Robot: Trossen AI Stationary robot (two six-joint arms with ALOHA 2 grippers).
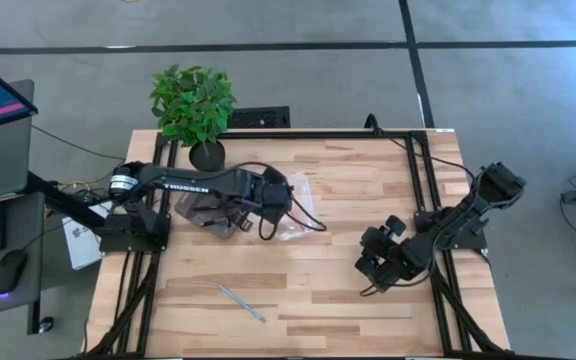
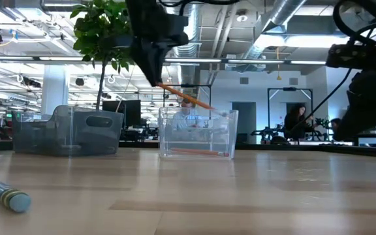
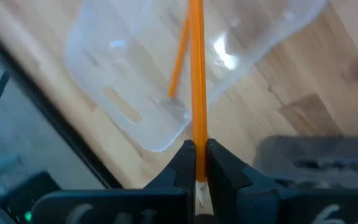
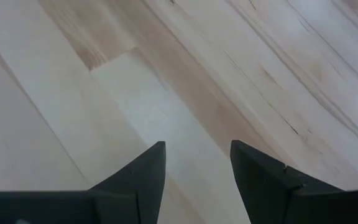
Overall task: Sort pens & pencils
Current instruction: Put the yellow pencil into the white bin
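Note:
The orange pencil [image 3: 197, 68] hangs high across the clear tray's rim, so it comes down next, before my left gripper releases it.
My left gripper [image 3: 196, 146] hangs over the clear tray [image 2: 198, 134], shut on an orange pencil [image 2: 188, 98]. A second orange pencil [image 3: 178, 56] lies flat on the clear tray's floor [image 2: 191, 151]. The light blue pencil [image 1: 241, 302] lies flat on the table near its near edge [image 2: 2, 192]. A grey tray [image 2: 67, 130] stands left of the clear one. No black pen shows in any view. My right gripper [image 4: 197, 152] is open above bare wood at the table's right [image 1: 368, 272]. My left gripper pinches the orange pencil between its two fingers near one end [image 3: 196, 134]; a short stub shows behind the fingertips. The fingers come from above, slanting down. The pencil sticks out ahead of them, lifted off the table, tilted down with its free end [image 2: 209, 106] at the clear tray's rim.
A potted plant [image 1: 196, 110] stands at the far edge behind the grey tray [image 1: 203, 210]. Black frame rails [image 1: 423, 190] run along the table's sides. Open wood lies between the trays and the near edge, apart from the blue pencil.

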